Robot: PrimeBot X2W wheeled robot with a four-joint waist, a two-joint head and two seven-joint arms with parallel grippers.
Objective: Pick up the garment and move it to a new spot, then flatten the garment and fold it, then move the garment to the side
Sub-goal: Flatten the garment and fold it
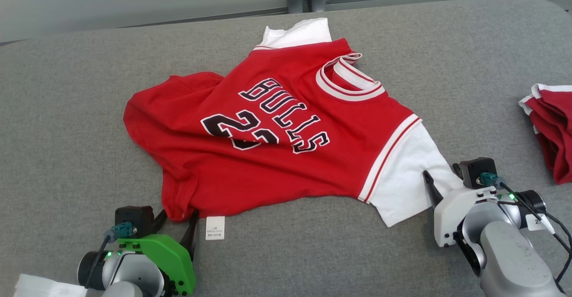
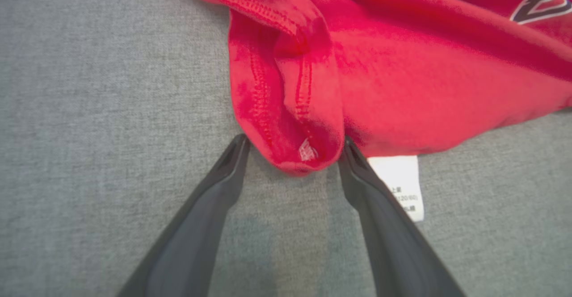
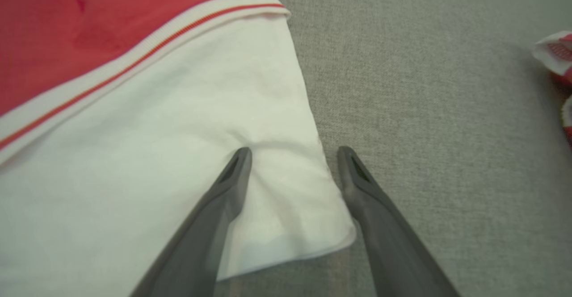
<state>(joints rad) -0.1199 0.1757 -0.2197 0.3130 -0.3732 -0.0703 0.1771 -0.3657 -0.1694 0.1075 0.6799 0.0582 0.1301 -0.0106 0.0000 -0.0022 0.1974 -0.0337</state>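
Note:
The right gripper pinches the white sleeve by its outer edge point(image 1: 453, 181) next, where the cloth ends. The jersey point(image 1: 300, 131) lies spread on the tabletop.
The garment point(image 1: 290, 172) is a red jersey with white sleeves and black "BULLS" lettering, spread crumpled on the grey padded table point(image 1: 67, 109). My left gripper point(image 1: 176, 220), with a green housing, is at the jersey's near left hem corner. In the left wrist view that gripper point(image 2: 293, 147) is open, with the folded red hem corner point(image 2: 286, 109) lying between its fingertips. My right gripper point(image 1: 444, 178), with a white housing, is at the near white sleeve. In the right wrist view it point(image 3: 293, 154) is open astride the sleeve's point(image 3: 156, 123) outer edge, one finger over the cloth and one over the table.
A second red-and-white garment point(image 1: 549, 127) lies bunched at the table's right edge, also in the right wrist view point(image 3: 556, 51). A white care label point(image 1: 215, 227) sticks out from under the hem, beside my left gripper's right finger point(image 2: 402, 176). Something white point(image 1: 35, 286) shows at bottom left.

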